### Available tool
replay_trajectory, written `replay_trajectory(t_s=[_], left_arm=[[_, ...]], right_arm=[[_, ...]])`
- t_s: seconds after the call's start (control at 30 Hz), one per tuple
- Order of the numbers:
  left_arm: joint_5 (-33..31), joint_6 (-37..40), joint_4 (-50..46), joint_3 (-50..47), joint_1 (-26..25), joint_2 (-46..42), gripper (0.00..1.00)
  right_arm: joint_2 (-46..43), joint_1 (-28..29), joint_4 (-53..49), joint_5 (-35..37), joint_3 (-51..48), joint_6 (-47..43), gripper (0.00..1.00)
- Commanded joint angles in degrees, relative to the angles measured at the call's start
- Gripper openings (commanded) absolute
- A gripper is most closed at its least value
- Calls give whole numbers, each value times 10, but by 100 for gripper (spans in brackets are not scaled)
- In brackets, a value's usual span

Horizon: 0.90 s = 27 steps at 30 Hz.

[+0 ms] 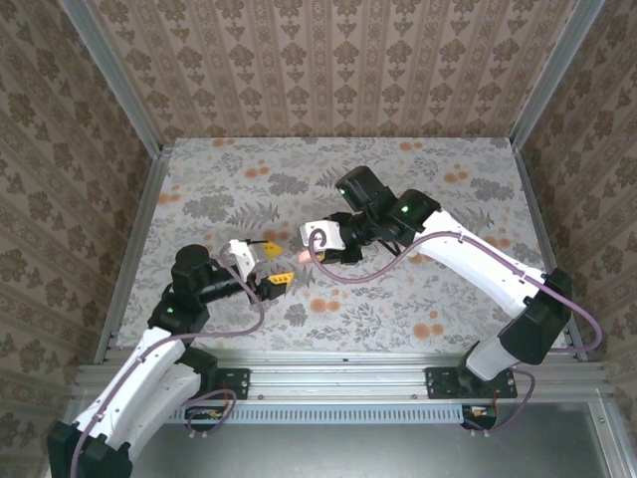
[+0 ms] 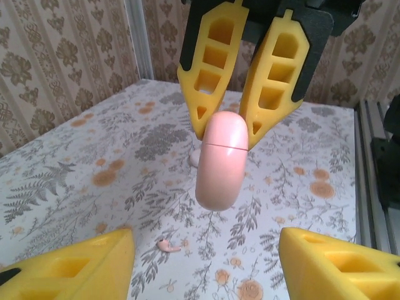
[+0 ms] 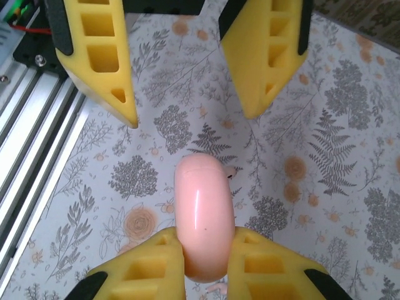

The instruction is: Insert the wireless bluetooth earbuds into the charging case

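The charging case needs its lid free to open so the earbuds can go in, so I need to grab the case with my left gripper next by its body below the seam (image 1: 305,257) (image 2: 221,179).
My right gripper (image 3: 205,239) is shut on the charging case (image 3: 203,212), a smooth salmon-pink puck held on edge above the table, its seam closed. In the top view the case (image 1: 301,257) hangs mid-table between the right gripper (image 1: 311,251) and the left gripper (image 1: 274,264). The left gripper (image 2: 206,242) stands open facing the case (image 2: 220,162), nothing between its fingers (image 2: 69,265). One pale earbud (image 2: 167,245) lies on the table below the case. Another earbud (image 3: 230,172) lies just past the case, partly hidden by it.
The flowered tablecloth (image 1: 418,179) covers the whole table, with orange printed blotches scattered on it. Patterned walls and metal posts (image 1: 109,70) bound the back and sides. An aluminium rail (image 1: 348,373) runs along the near edge.
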Motion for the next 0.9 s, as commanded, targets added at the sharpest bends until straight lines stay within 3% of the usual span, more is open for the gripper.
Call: replay_trajectory(t_s=[0.0, 0.43, 0.87], left_arm=[[9, 76, -78, 37, -2, 7, 63], [35, 106, -96, 55, -22, 37, 58], [41, 97, -83, 50, -24, 38, 47]], right_arm=[[14, 13, -35, 16, 15, -25, 12], [48, 28, -15, -64, 37, 15, 12], [56, 36, 5, -70, 38, 30, 12]])
